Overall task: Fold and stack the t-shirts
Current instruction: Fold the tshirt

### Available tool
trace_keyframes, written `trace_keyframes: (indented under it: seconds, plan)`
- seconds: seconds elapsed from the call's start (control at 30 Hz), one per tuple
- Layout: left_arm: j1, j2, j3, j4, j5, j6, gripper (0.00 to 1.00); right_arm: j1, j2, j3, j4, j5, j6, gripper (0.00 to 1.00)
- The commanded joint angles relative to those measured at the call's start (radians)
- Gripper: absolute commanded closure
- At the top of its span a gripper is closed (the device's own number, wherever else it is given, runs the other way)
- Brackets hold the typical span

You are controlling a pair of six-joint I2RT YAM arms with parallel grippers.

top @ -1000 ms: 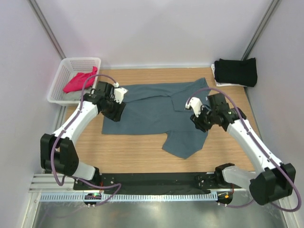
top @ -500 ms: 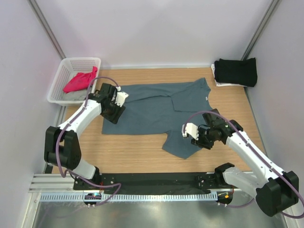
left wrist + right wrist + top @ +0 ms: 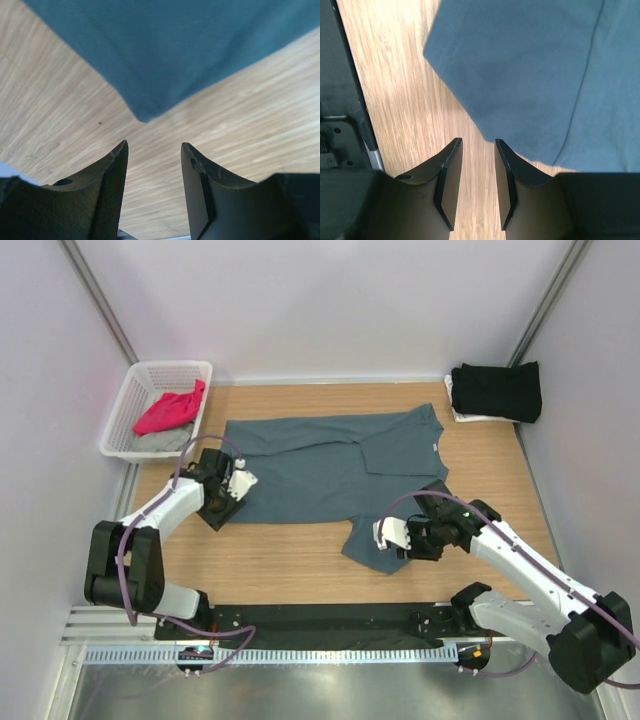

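My right gripper should next fold the slate blue-grey t-shirt's near half over, so it needs to grab the t-shirt's near sleeve by its edge beside the sleeve's hem.
A slate blue-grey t-shirt (image 3: 320, 468) lies spread flat on the wooden table, one sleeve (image 3: 385, 540) pointing to the near edge. My left gripper (image 3: 218, 510) hovers open at the shirt's near-left corner (image 3: 146, 112), its jaws (image 3: 154, 145) empty over bare wood. At the near sleeve's hem (image 3: 485, 90) my right gripper (image 3: 402, 543) is also open, nothing between the jaws (image 3: 478, 141). A folded black t-shirt (image 3: 495, 392) sits at the back right. A magenta-pink t-shirt (image 3: 168, 410) lies on a light grey one (image 3: 165, 441) in the basket.
The white mesh basket (image 3: 150, 373) stands at the back left against the wall. White walls close in the table on three sides. The black base rail (image 3: 320, 620) runs along the near edge, close to the right gripper.
The left gripper has slid from the shirt's far-left side down to its near-left corner. The right gripper has pulled back a little from the shirt's right edge to the near sleeve. The shirt lies as before.
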Motion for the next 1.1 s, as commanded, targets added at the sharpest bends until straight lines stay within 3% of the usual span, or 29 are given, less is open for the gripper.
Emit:
trace_keyframes:
  seconds: [0.0, 0.4, 0.63, 1.07]
  plan:
    - [0.049, -0.01, 0.009, 0.077, -0.007, 0.077, 0.52, 0.058, 0.029, 0.002, 0.063, -0.021, 0.051, 0.63]
    - [0.178, 0.116, 0.196, -0.005, 0.063, -0.032, 0.55, 0.158, 0.066, -0.021, 0.046, -0.023, 0.068, 0.64]
    - [0.197, 0.133, 0.181, -0.007, 0.108, -0.054, 0.55, 0.17, 0.07, -0.045, 0.052, -0.024, 0.073, 0.64]
    - [0.237, 0.222, 0.253, -0.122, 0.232, -0.166, 0.56, 0.189, 0.063, -0.157, 0.239, 0.069, 0.08, 0.64]
